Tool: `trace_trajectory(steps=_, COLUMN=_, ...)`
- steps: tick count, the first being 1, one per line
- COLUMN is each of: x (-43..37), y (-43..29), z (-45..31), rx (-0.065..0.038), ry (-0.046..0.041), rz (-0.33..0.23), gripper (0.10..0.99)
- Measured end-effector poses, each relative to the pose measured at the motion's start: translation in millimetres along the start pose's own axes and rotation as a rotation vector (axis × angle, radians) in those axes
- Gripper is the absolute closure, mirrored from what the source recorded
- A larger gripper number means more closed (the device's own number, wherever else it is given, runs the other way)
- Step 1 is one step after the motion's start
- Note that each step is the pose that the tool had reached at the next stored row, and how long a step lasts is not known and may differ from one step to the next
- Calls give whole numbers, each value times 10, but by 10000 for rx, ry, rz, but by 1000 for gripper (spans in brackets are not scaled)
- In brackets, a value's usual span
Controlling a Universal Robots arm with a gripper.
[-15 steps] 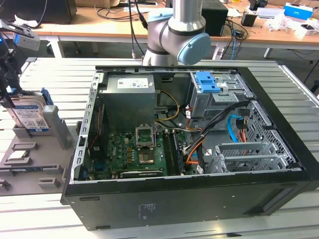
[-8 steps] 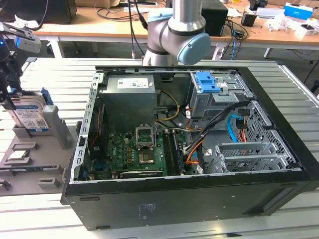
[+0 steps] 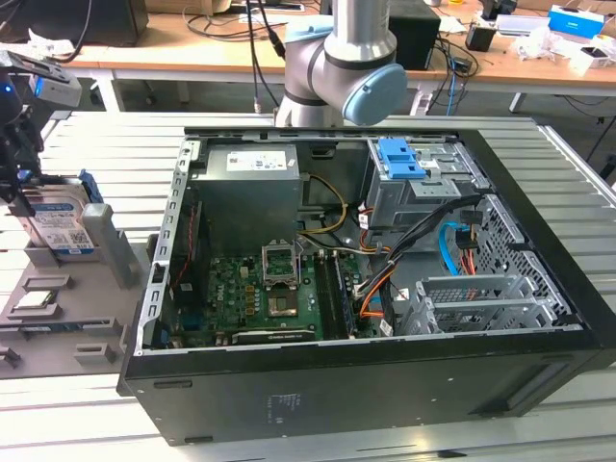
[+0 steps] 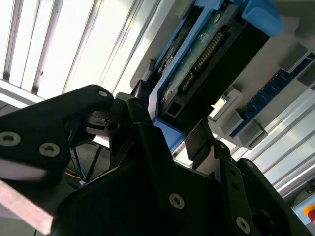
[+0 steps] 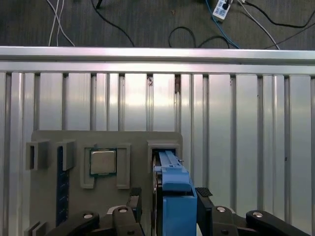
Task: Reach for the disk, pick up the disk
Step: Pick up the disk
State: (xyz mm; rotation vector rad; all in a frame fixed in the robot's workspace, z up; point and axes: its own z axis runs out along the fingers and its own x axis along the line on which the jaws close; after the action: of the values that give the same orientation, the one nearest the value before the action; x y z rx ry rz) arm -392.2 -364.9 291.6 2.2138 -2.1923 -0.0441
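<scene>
The gripper's fingers are beside the blue bar of the disk, over the grey holder, so the gripper should close. Closing now would hold the disk.
The disk stands on edge in a slot of a grey holder plate at the exterior view's left, its label facing the camera and a blue rail along its edge. My gripper hangs right over it. In the first wrist view the disk sits between the black fingers, and my gripper is open, with a thin gap on one side. In the second wrist view the gripper straddles the connector end of the disk. The disk still rests in its slot.
An open black computer case lies on the slatted metal table, with a blue latch piece on its drive cage. The holder plate also carries a processor chip and other small parts. The arm's base rises behind the case.
</scene>
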Motion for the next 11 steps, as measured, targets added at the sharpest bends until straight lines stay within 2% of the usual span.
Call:
trace_trajectory(steps=6, x=0, y=0, z=4, rx=-2, ry=1, rz=0, gripper=553)
trace_trajectory(steps=8, x=0, y=0, z=4, rx=-2, ry=2, rz=1, gripper=718)
trace_trajectory(steps=11, x=0, y=0, z=5, rx=-2, ry=1, rz=0, gripper=718)
